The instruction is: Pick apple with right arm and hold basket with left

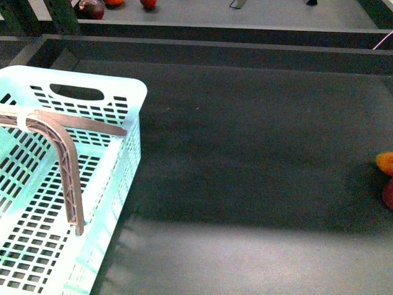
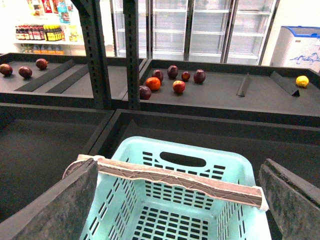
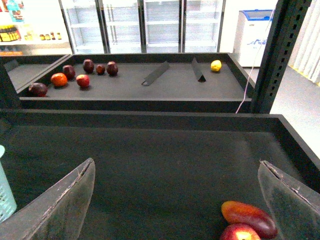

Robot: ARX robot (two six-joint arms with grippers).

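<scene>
The basket needs to be held steady for the apple [image 1: 389,195]. My left gripper should grab the basket [image 1: 112,178] by its brown handle next.
The pale turquoise basket [image 1: 73,184] stands at the near left of the dark bin floor and fills the lower left wrist view as the basket [image 2: 185,210]. My left gripper [image 1: 101,181] hangs open over the middle of its near side, its dark grey fingers touching nothing I can see. The left gripper [image 2: 175,200] looks down into the empty crate. The red apple [image 3: 240,233] lies at the near right, against an elongated red-orange fruit [image 3: 249,217]. My right gripper [image 3: 175,210] is open, the apple near its right finger [image 3: 292,205]. The apple [image 1: 389,195] just shows at the front view's right edge.
A raised wall [image 1: 215,46] closes the bin's far side. Behind it a shelf holds several red and dark fruits [image 2: 172,80], a lemon [image 3: 215,65] and slanted dividers [image 3: 155,73]. Dark upright posts [image 2: 95,55] stand at the left, another post [image 3: 272,55] at the right.
</scene>
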